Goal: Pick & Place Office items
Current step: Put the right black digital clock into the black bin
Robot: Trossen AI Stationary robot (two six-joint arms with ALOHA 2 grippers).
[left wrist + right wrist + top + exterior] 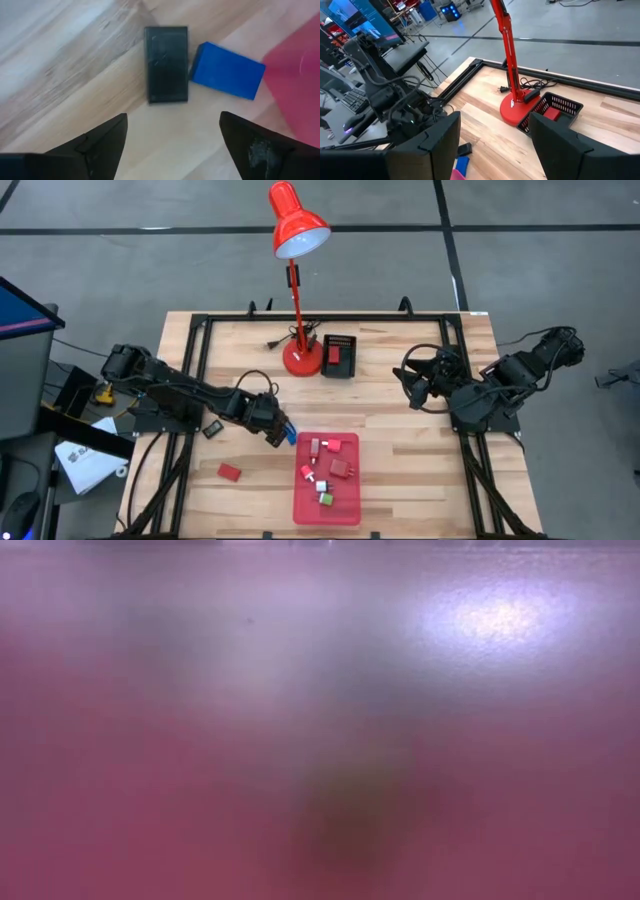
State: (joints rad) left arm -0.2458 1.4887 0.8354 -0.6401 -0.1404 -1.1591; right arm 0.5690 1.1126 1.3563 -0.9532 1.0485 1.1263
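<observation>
The black block needs to go into the black basket, so my left gripper needs to grab the block's two long sides next.
In the left wrist view a black block and a blue block lie flat on the wood, side by side, next to the red tray. My left gripper is open, pointing down just short of them, and touches neither. From above, it stands left of the tray, with the blue block at its tip. Several small red, white and green pieces lie in the tray. My right gripper is open and holds nothing; it hangs high at the table's right.
A loose red block and a small black piece lie on the table left of the tray. At the far middle stand the red desk lamp and a black basket. A black frame runs along the table's edges.
</observation>
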